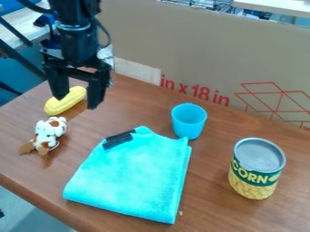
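Next, the gripper grabs the small white and brown plush toy by its body. That grip then lifts the toy off the table.
The gripper [76, 100] hangs open at the upper left, its two fingers apart, over or just in front of a yellow corn cob toy [65, 100]. Whether it touches the cob, I cannot tell. Below them a small white and brown plush toy [50, 131] lies on the table. A folded turquoise cloth [133, 176] is spread at the centre front, with a small black object [118, 139] on its upper left corner. Just behind the cloth's upper right corner stands a blue cup [189, 121]. A corn can [257, 168] stands upright at the right.
A large cardboard panel [181, 50] rises along the back edge of the brown wooden table [212, 213]. The table's front left edge runs diagonally down from the left side of the view.
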You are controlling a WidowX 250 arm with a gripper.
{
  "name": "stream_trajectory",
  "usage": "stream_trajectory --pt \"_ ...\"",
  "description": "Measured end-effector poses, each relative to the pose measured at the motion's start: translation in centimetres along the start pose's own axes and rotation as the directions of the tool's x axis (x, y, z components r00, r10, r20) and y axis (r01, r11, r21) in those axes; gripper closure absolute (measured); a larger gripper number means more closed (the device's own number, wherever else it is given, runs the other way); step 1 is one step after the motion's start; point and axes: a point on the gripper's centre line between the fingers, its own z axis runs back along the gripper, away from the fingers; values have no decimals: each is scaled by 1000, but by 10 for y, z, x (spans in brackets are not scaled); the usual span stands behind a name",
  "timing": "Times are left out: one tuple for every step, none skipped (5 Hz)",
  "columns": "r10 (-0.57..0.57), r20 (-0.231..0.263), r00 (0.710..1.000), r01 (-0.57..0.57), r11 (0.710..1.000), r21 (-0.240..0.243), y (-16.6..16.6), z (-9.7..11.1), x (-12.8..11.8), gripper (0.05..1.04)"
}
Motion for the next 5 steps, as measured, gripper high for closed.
stream_trajectory --pt "-7 -30 1000 7 1000 4 23 -7 11 81" --pt "-139 -75 987 136 990 -33 39 -21 14 81" --pt "-189 -83 978 185 981 -55 42 -29 15 81" --pt "-208 -92 974 202 977 -66 42 -41 15 81" --pt "-200 -96 975 194 979 -68 40 -54 14 81"
